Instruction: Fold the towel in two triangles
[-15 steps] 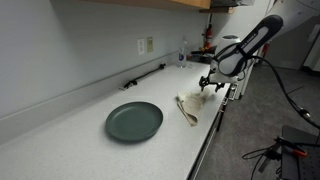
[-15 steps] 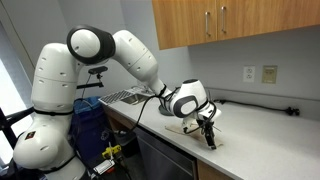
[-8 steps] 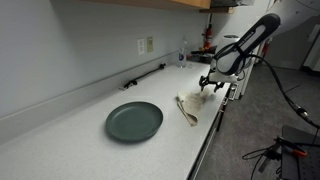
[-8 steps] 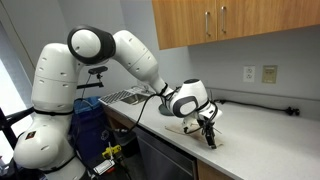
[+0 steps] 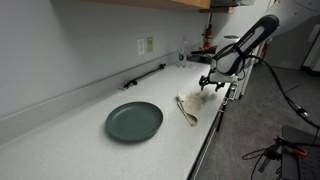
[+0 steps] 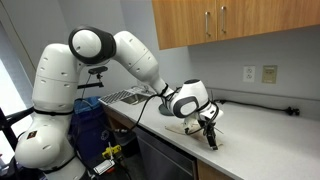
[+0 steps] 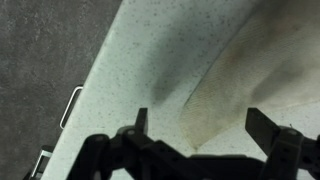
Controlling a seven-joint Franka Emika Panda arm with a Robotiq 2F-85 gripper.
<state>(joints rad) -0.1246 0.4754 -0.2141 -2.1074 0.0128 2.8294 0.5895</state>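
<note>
My gripper isn't ready to close on the towel's corner yet and should move about 4 cm outward first, because its fingers are only at the tip of that corner and would catch too little of it if they closed now.
A small beige towel (image 5: 190, 107) lies crumpled on the white counter near its front edge; it also shows in an exterior view (image 6: 190, 126) under the arm. In the wrist view the towel (image 7: 255, 70) fills the right side, with one corner pointing down between the fingers. My gripper (image 5: 212, 85) hovers just above the towel's end, and it also shows in an exterior view (image 6: 208, 133). In the wrist view my gripper (image 7: 200, 125) is open, with both fingers spread wide and nothing between them.
A dark green plate (image 5: 134, 121) sits on the counter to the left of the towel. A black power cord (image 5: 145, 76) lies by the wall and a small bottle (image 5: 182, 58) stands near it. The counter's front edge (image 7: 95, 75) runs close beside the gripper.
</note>
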